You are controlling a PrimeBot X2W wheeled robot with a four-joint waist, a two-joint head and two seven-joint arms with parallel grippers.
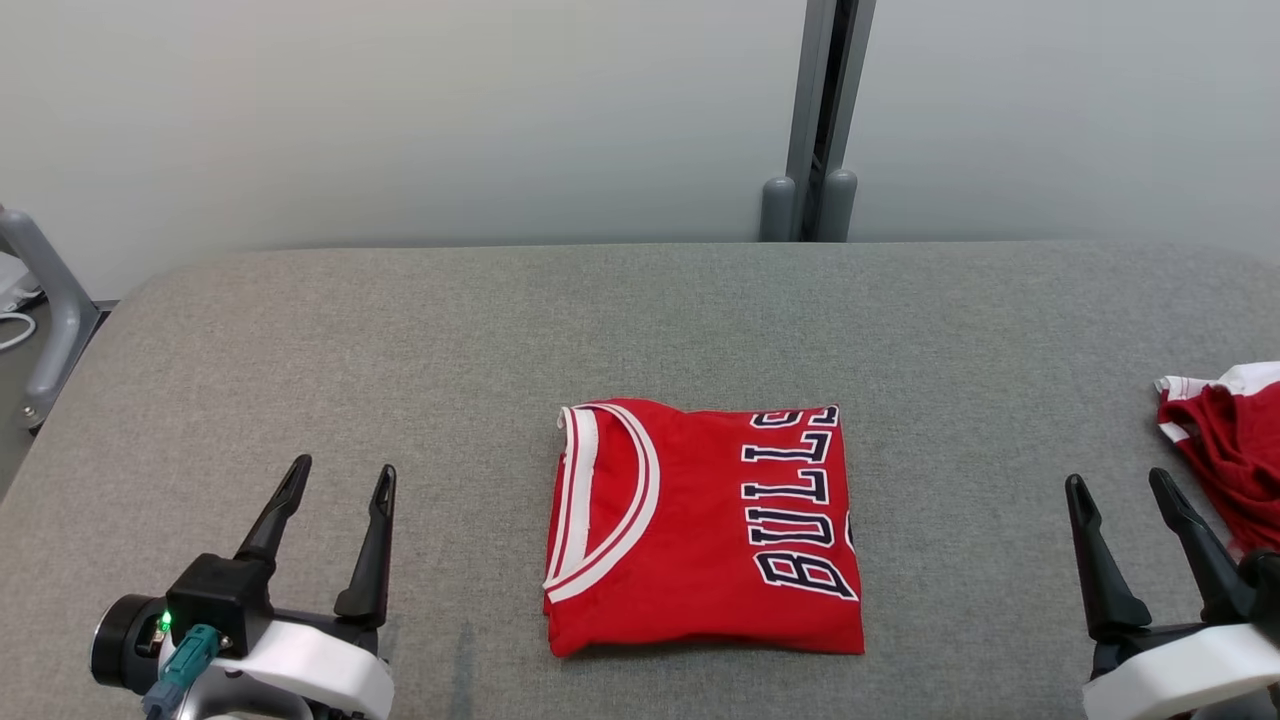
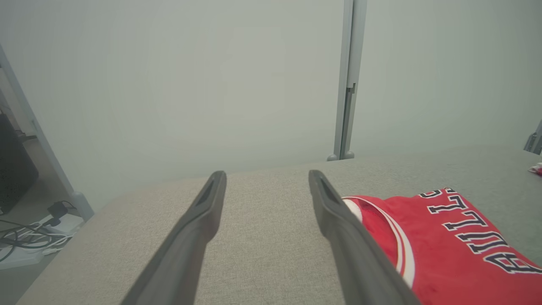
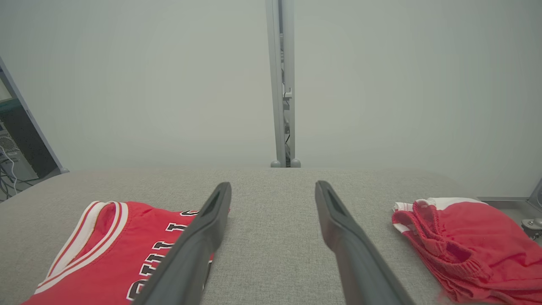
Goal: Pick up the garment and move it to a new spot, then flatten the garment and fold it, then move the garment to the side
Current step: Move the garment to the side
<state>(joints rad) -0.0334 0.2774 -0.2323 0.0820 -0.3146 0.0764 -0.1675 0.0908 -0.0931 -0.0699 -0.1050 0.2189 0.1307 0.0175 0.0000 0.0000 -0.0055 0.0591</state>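
My right gripper grabs its edge beside the BULLS lettering next, so the folded jersey can go to the side.
A red jersey with white trim and dark "BULLS" lettering lies folded into a neat rectangle at the middle of the grey table. It also shows as the jersey at the right of the left wrist view and the jersey at the lower left of the right wrist view. My left gripper stands open to the jersey's left, apart from it, with nothing between its fingers. My right gripper stands open to the jersey's right, also holding nothing.
A crumpled red and white garment lies at the table's right edge, close to my right gripper; it appears again as the crumpled garment. A grey post rises behind the table. Cables lie on the floor at left.
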